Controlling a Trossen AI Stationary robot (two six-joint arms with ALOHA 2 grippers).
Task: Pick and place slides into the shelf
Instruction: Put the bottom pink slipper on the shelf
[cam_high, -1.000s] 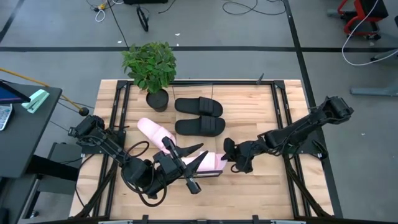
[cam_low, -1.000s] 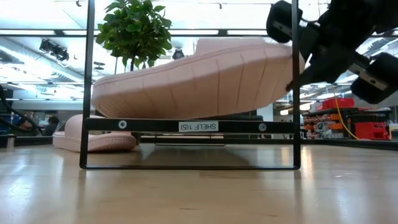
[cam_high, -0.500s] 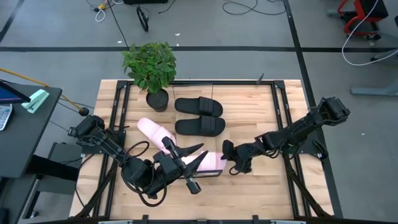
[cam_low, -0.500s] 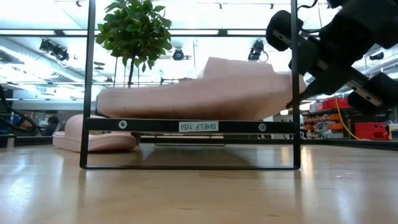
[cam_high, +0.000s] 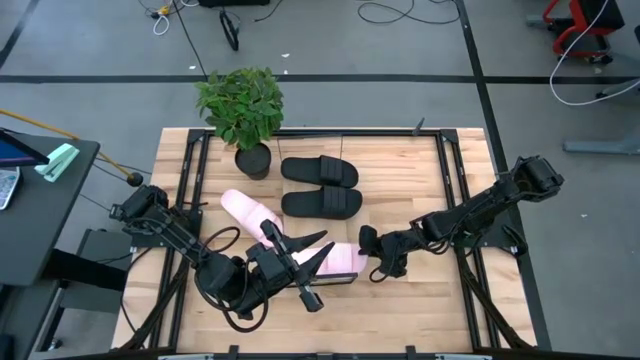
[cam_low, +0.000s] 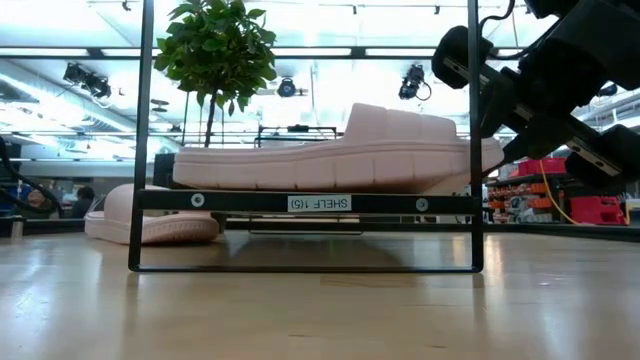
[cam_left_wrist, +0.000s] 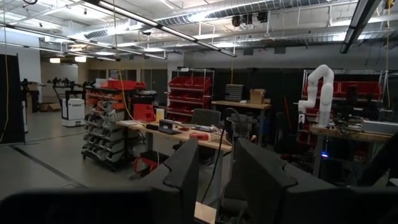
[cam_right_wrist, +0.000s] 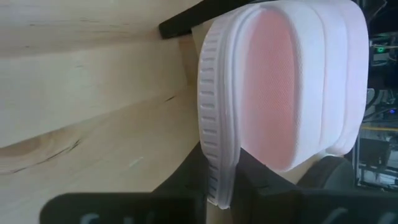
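Observation:
I can open my right gripper now: the pale pink slide lies flat along the shelf (cam_high: 328, 284) in the high view, so the slide would rest there.
One pale pink slide (cam_high: 342, 258) (cam_low: 330, 160) lies flat, sole down, on the shelf (cam_low: 240, 201) (cam_high: 328, 284). Its right end reaches past the shelf's upright. My right gripper (cam_high: 372, 263) (cam_low: 497, 135) (cam_right_wrist: 221, 180) is at that end, shut on it. The second pink slide (cam_high: 245, 210) (cam_low: 150, 222) rests sole down on the table behind the shelf. Two black slides (cam_high: 320, 171) (cam_high: 322, 203) lie side by side farther back. My left gripper (cam_high: 312, 268) (cam_left_wrist: 217, 165) waits above the shelf's left part, open, its wrist view facing the room. My right gripper holds the pink slide by the ribbed rim at its right end (cam_right_wrist: 217, 158). The rim is pinched between the two fingers, one (cam_right_wrist: 186, 183) on the sole side and one (cam_right_wrist: 261, 183) on the footbed side. It comes slanting down from the table's right. The slide rests flat on the shelf board.
A potted plant (cam_high: 241, 108) stands at the table's far left. The shelf's thin black uprights (cam_low: 146, 120) (cam_low: 474, 200) frame the slide. Bare wood lies toward the near edge (cam_low: 320, 310) and on the table's right half (cam_high: 410, 180). Arm bases sit at both sides.
The pink slide was tilted, its right end raised in my right gripper. That end has come down, and the slide now lies flat on the shelf board. My right gripper has dropped a little with it and stays shut on the slide.

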